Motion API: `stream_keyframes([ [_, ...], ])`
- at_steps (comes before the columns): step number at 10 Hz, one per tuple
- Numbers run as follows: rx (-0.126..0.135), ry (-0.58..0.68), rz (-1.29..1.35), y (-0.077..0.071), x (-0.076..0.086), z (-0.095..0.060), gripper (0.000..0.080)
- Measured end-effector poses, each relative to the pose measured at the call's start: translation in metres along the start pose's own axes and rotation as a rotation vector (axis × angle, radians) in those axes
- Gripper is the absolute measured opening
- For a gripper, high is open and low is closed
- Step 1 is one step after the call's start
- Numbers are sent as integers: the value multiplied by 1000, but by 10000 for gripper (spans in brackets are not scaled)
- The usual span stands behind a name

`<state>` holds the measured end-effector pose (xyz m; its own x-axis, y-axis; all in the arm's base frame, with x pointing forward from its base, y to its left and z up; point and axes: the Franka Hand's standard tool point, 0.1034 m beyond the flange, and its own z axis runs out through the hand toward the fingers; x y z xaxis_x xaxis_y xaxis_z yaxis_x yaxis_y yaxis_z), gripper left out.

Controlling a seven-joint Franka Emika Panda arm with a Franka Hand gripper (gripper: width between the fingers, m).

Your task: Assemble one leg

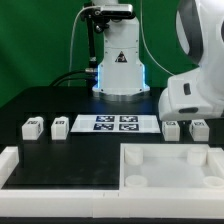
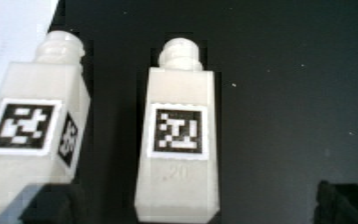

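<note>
My gripper grabs the leg by its plain end (image 2: 178,196) next, so the leg's rounded peg stays free to go into the white tray-like piece.
In the wrist view two white legs lie side by side on the black table, each with a black-and-white tag and a rounded peg at one end. My gripper (image 2: 194,205) is open and straddles one leg (image 2: 179,130), with a dark fingertip (image 2: 345,200) well clear of it on each side. The other leg (image 2: 34,120) lies just outside the jaws. In the exterior view this pair of legs (image 1: 172,129) (image 1: 197,128) lies at the right under the white arm (image 1: 195,90), and the fingers are hidden. Two more legs (image 1: 33,127) (image 1: 59,125) lie at the left.
The marker board (image 1: 115,124) lies in the middle of the table between the two pairs of legs. A large white tray-like piece with raised walls (image 1: 170,150) lies along the front. A white block (image 1: 10,158) sits at the front left. The robot base (image 1: 120,65) stands behind.
</note>
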<state>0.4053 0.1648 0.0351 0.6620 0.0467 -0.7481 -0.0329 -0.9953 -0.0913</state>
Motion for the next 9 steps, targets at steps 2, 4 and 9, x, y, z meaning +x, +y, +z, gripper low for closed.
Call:
stream_keyframes([
  [2,-4,-25,12,-1,0,11,649],
  [4,-7,-35,8,-2,2,21,649],
  [9,-4,-27,9,0,5,28,524],
])
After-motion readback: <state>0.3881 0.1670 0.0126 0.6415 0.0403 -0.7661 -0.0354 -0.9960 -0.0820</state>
